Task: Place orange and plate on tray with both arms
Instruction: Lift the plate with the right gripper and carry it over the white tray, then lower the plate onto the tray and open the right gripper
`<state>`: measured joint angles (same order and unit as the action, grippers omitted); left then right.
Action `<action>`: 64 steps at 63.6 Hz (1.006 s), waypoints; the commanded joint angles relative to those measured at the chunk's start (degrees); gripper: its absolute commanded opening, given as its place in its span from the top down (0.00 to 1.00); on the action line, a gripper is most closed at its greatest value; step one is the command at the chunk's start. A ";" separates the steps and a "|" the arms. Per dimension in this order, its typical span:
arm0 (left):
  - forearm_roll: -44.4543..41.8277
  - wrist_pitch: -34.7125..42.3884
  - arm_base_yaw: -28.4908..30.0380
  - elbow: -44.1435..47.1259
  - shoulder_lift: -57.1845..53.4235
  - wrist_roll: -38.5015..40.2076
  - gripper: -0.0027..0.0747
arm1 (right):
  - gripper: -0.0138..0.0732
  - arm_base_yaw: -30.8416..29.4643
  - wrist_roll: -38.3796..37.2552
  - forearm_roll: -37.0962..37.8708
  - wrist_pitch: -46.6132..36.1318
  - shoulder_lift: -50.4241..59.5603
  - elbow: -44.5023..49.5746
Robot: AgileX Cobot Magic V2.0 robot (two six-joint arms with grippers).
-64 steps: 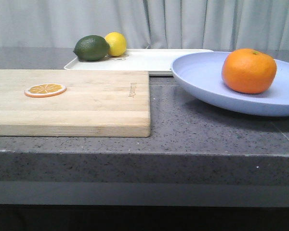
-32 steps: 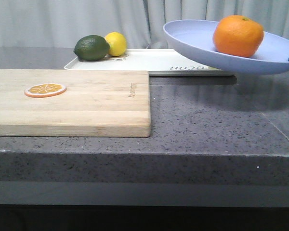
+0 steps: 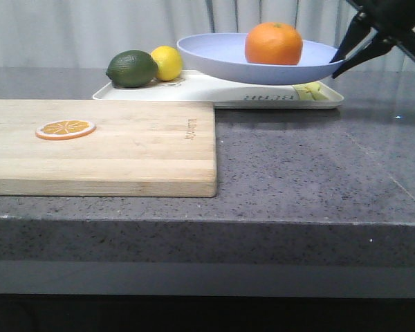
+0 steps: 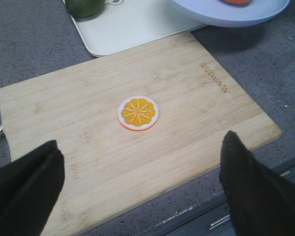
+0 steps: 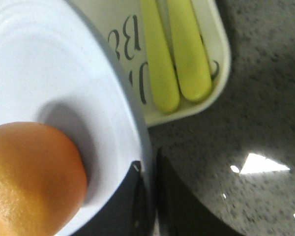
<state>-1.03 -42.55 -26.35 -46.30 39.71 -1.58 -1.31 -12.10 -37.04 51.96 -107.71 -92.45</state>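
Note:
The plate stays held in my right gripper for now, as in the front view the lavender-blue plate's bottom hangs above the cream-white tray [image 3: 214,90]. I should move it about 9 cm across, farther over the tray, and lower it about 3 cm first, then let go.
The pale lavender-blue plate [image 3: 225,62] hangs in the air just above the cream-white tray [image 3: 214,90], and the orange [image 3: 274,43] rests in it. My right gripper [image 3: 337,63] is shut on the plate's right rim. In the right wrist view the plate [image 5: 54,69] fills the left half of the frame with the orange [image 5: 32,172] in it, and the gripper [image 5: 148,169] pinches the rim near the tray's corner [image 5: 221,59]. My left gripper [image 4: 140,184] is open above the near edge of the wooden cutting board [image 4: 88,142], holding nothing.
A dark green fruit [image 3: 131,68] and a yellow lemon [image 3: 167,62] sit on the tray's far left end. Two yellow-green handles [image 5: 179,54] lie at its right end. An orange slice [image 3: 65,129] lies on the cutting board [image 3: 124,149].
The right gripper has lifted the plate with the orange off the counter and carried it left and away, from the near right to above the tray. The left gripper's earlier position is not shown.

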 commanded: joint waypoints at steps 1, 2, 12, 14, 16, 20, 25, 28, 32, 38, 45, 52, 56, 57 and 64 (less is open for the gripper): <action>0.53 4.49 0.08 -1.50 -0.14 0.53 0.16 | 0.92 1.81 -5.17 1.82 0.36 -1.12 -8.99; 0.53 4.49 0.08 -1.50 -0.14 0.53 0.16 | 0.92 1.94 -5.50 2.56 0.50 -1.49 -10.28; 0.53 4.49 0.08 -1.50 -0.14 0.53 0.16 | 0.92 4.13 -11.31 8.83 3.90 -9.83 -24.42; 0.53 4.49 0.08 -1.50 -0.14 0.53 0.16 | 0.92 4.39 -11.96 9.39 4.69 -10.90 -26.21; 0.53 4.49 0.08 -1.50 -0.14 0.53 0.16 | 0.92 4.55 -12.42 9.86 5.40 -12.19 -29.07; 0.53 4.60 0.08 -1.50 -0.14 0.53 0.16 | 0.92 4.89 -12.51 10.10 6.76 -14.98 -33.10; 0.53 4.60 0.08 -1.50 -0.14 0.53 0.16 | 0.92 5.03 -12.86 10.14 8.18 -17.70 -37.48; 0.53 4.60 0.08 -1.50 -0.14 0.53 0.16 | 0.92 5.04 -12.86 10.14 8.80 -18.72 -39.06; 0.53 4.60 0.08 -1.50 -0.14 0.53 0.17 | 0.92 5.04 -12.87 10.21 9.28 -19.63 -40.39; 0.53 4.60 0.08 -1.50 -0.14 0.53 0.16 | 0.92 5.04 -12.92 10.29 9.28 -20.30 -40.95; 0.53 4.60 0.08 -1.50 -0.14 0.53 0.16 | 0.92 5.04 -12.92 10.35 8.73 -20.72 -40.95; 0.53 4.60 0.08 -1.50 -0.14 0.53 0.16 | 0.92 5.04 -12.92 10.35 8.73 -20.98 -40.95; 0.53 4.60 0.08 -1.50 -0.14 0.53 0.16 | 0.92 5.04 -12.92 10.35 8.81 -20.97 -40.95; 0.53 4.60 0.08 -1.50 -0.14 0.53 0.16 | 0.92 5.04 -12.92 10.35 8.86 -20.97 -40.95; 0.53 4.60 0.08 -1.50 -0.14 0.53 0.16 | 0.91 5.04 -12.81 10.41 9.53 -20.97 -40.95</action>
<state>-1.03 -42.22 -26.35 -46.30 39.71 -1.58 3.80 -25.30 -24.73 63.15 -132.80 -131.19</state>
